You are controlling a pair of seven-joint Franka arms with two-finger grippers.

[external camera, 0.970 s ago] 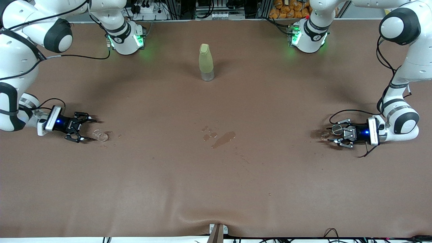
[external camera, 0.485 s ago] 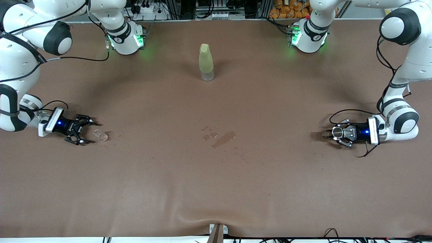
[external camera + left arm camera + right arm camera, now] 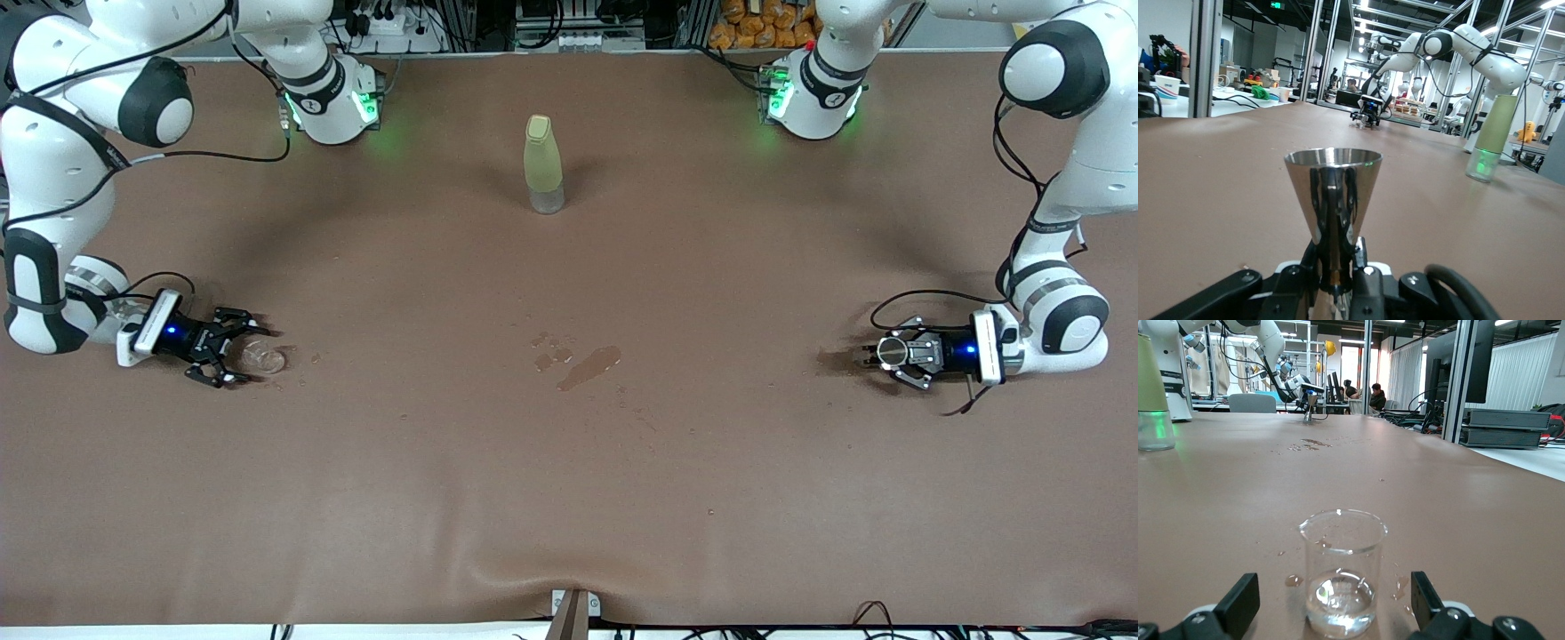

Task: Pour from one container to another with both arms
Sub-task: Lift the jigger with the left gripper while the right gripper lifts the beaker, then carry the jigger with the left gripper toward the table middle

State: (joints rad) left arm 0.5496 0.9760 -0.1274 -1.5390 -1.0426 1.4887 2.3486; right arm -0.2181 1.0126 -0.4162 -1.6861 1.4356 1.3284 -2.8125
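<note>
The glass beaker's lower body (image 3: pixel 1341 600) is the part my right gripper should grab next, so that the glass beaker's open rim (image 3: pixel 1343 531) stays free to pour or receive.
A steel cone-shaped jigger (image 3: pixel 887 351) (image 3: pixel 1333 193) is upright near the left arm's end of the table. My left gripper (image 3: pixel 878 354) (image 3: pixel 1337 268) is shut on its narrow waist, low over the tabletop. A clear glass beaker (image 3: pixel 260 357) (image 3: pixel 1343 573) holding a little water stands toward the right arm's end. My right gripper (image 3: pixel 242 352) (image 3: pixel 1331 605) is open, with one finger on each side of the beaker and not touching it.
A tall pale-green bottle (image 3: pixel 543 164) (image 3: pixel 1489 137) with a cap stands mid-table near the robots' bases. A wet spill (image 3: pixel 587 366) and small droplets mark the brown mat (image 3: pixel 569 498) in the middle. More droplets lie around the beaker.
My left gripper has closed on the jigger. My right gripper has slid forward, so the beaker now sits between its open fingers.
</note>
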